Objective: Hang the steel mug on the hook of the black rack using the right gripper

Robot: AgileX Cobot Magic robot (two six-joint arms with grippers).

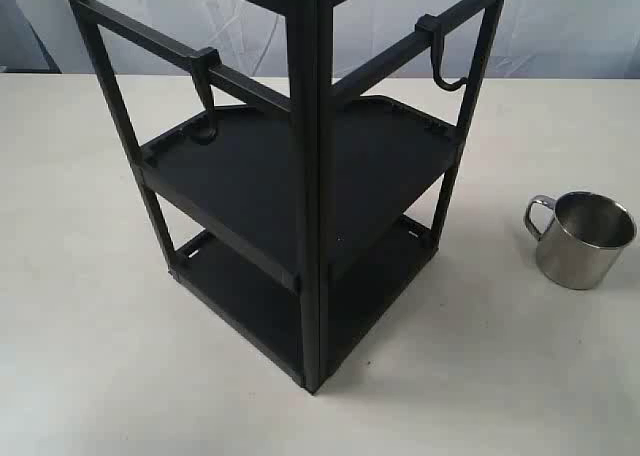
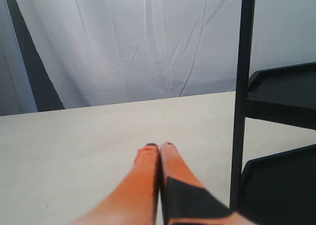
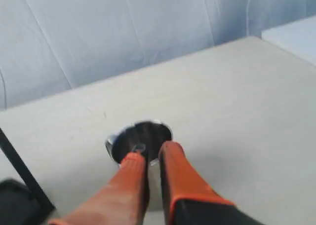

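The steel mug's handle needs to stay free to go over the black rack's hook. My right gripper will grab the mug by its rim next.
The steel mug stands upright on the table, right of the black rack, its handle turned toward the rack. The J-shaped hook hangs from the rack's upper right crossbar, empty. Neither gripper appears in the exterior view. In the right wrist view my right gripper is still short of the mug, pointing toward it, and the mug's dark mouth lies just past the orange fingertips; the jaws stand a narrow gap apart with nothing held. My left gripper is shut and empty, its fingers pressed together above the table beside a rack post.
A second hook, seen end-on, hangs from the rack's left crossbar. The rack has two flat tray shelves. A white wrinkled curtain backs the pale table. A rack post shows in the right wrist view.
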